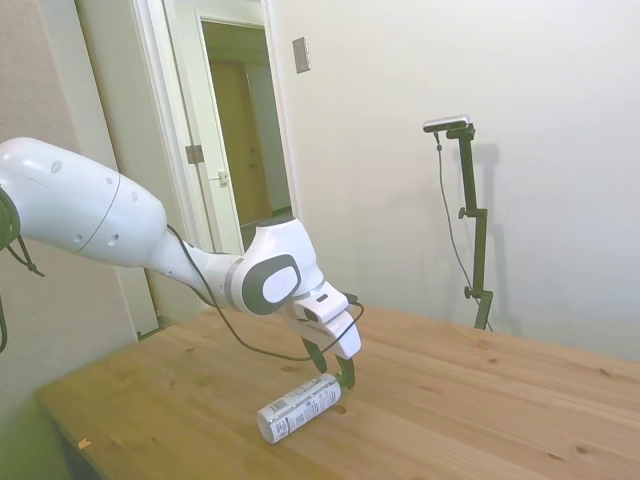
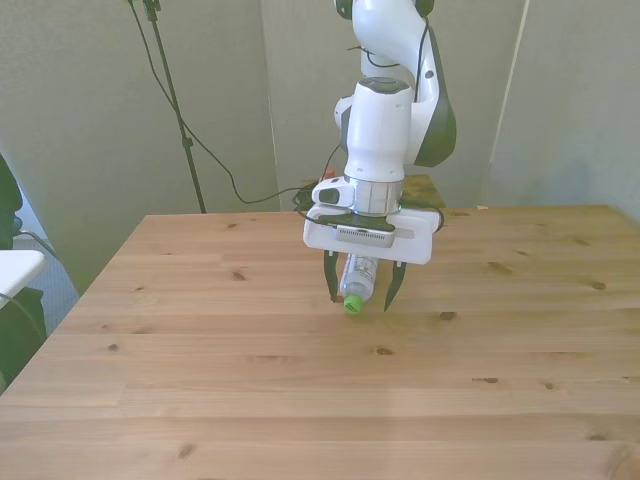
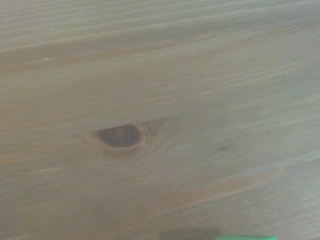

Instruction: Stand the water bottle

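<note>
I will stand the bottle upright, so next I will grab the water bottle [image 1: 298,407] with my gripper by its capped neck [image 1: 334,383].
The water bottle [image 1: 298,407] lies on its side on the wooden table [image 1: 480,400]. It is clear plastic with a white printed label. In the front view its green cap [image 2: 352,305] points toward the camera. My gripper [image 2: 363,292] hangs low over the cap end of the water bottle [image 2: 360,272], open, with one dark finger [image 2: 333,285] on each side of the neck and a gap on both sides. From the side, the gripper [image 1: 334,370] sits at the bottle's far end. The wrist view shows blurred wood and a sliver of the green cap [image 3: 245,237] at its edge.
The wooden table [image 2: 200,380] stretches widely around the bottle. A dark knot [image 3: 120,136] in the wood shows in the wrist view. A doorway [image 1: 240,140] stands behind the arm in the side view.
</note>
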`<action>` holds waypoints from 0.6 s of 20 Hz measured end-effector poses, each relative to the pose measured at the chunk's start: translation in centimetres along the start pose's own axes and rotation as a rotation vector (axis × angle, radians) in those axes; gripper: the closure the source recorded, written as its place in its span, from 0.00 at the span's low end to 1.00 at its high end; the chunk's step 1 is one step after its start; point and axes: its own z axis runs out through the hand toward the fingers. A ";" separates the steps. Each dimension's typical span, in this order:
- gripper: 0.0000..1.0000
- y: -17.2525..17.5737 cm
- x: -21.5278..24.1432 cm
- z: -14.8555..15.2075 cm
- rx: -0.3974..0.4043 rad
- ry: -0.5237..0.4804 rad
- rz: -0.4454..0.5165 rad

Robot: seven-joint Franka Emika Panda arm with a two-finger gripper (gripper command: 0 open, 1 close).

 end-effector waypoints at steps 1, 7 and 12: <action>0.00 0.1 0.0 0.1 -0.001 0.000 0.002; 1.00 0.1 0.4 0.1 0.001 0.004 0.006; 1.00 -0.9 0.5 0.2 0.001 -0.004 0.007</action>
